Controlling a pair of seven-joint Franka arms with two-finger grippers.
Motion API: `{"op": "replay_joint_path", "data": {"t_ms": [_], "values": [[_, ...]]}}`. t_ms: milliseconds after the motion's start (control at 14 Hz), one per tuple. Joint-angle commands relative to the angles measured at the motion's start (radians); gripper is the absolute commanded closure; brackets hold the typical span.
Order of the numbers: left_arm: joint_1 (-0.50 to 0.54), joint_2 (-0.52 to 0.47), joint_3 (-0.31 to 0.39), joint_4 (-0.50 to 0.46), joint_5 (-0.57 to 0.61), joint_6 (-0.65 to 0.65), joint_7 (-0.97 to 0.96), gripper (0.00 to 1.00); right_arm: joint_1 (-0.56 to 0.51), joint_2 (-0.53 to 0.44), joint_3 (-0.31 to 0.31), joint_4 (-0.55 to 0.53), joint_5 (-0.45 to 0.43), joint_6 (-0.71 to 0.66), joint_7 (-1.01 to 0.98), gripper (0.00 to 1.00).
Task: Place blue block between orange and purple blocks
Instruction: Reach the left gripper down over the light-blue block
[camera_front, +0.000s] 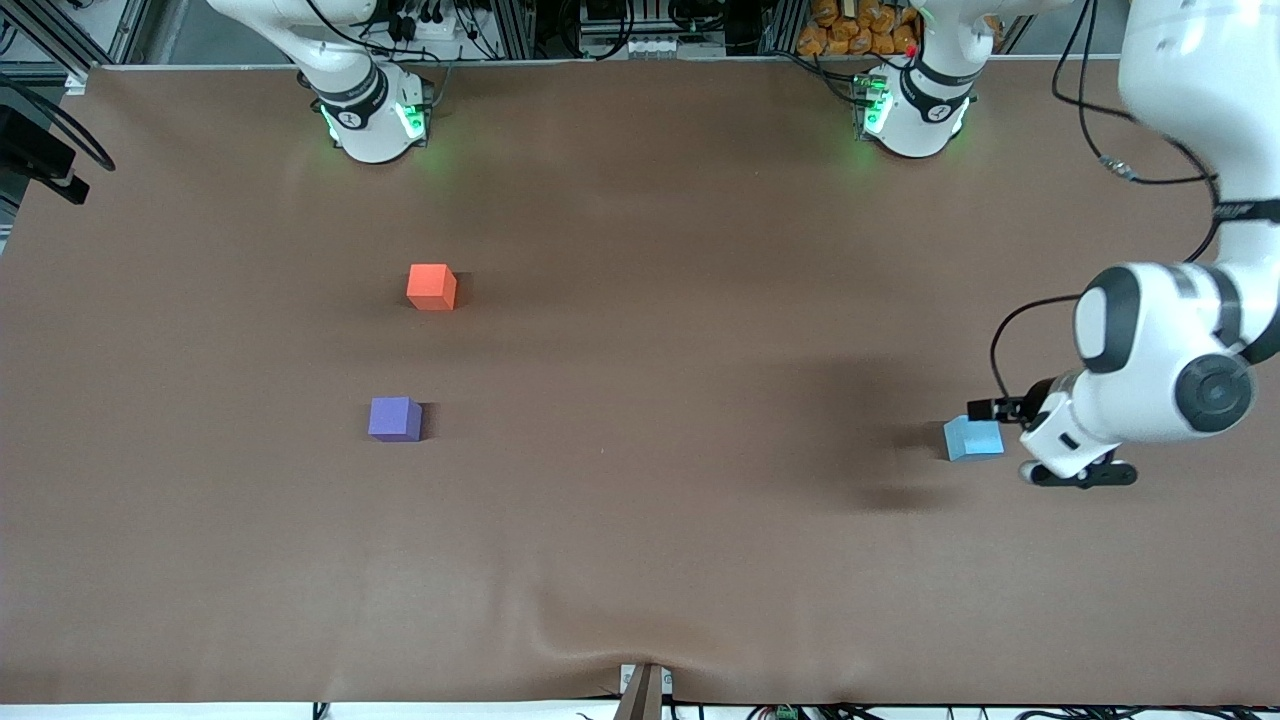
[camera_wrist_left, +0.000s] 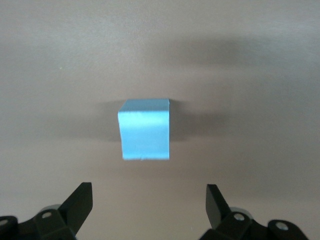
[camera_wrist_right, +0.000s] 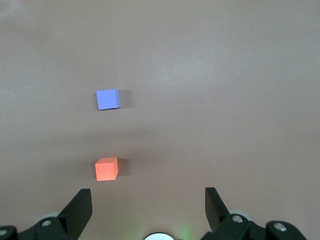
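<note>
The left gripper takes hold of the blue block (camera_front: 973, 438) by its two opposite sides next, to set it between the orange and purple blocks.
The blue block (camera_front: 973, 438) is a light sky-blue cube on the table toward the left arm's end. My left gripper (camera_front: 1008, 440) is low beside it, open and empty, with the block (camera_wrist_left: 145, 130) just ahead of its fingertips (camera_wrist_left: 148, 186). The orange block (camera_front: 431, 286) and the purple block (camera_front: 394, 418) sit apart toward the right arm's end, the purple one nearer the front camera. My right gripper (camera_wrist_right: 146, 192) is open and empty, held high above the table. It sees the orange block (camera_wrist_right: 106, 169) and the purple block (camera_wrist_right: 107, 99). It shows only partly in the front view, at the left edge.
The brown mat (camera_front: 640, 400) covers the whole table. The two arm bases (camera_front: 372, 120) (camera_front: 912, 112) stand along the edge farthest from the front camera. A wide bare gap lies between the orange and purple blocks.
</note>
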Motion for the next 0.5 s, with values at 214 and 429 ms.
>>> {"op": "replay_joint_path", "data": {"t_ms": [214,429], "values": [[0.027,0.08,-0.002,-0.056,-0.006,0.197,0.0,0.0,-0.002,0.009,-0.002,0.021,0.012,-0.019,0.008,0.0],[0.022,0.127,-0.003,-0.059,-0.006,0.25,-0.005,0.0,-0.002,0.01,0.0,0.023,0.012,-0.019,0.008,0.0]]}}
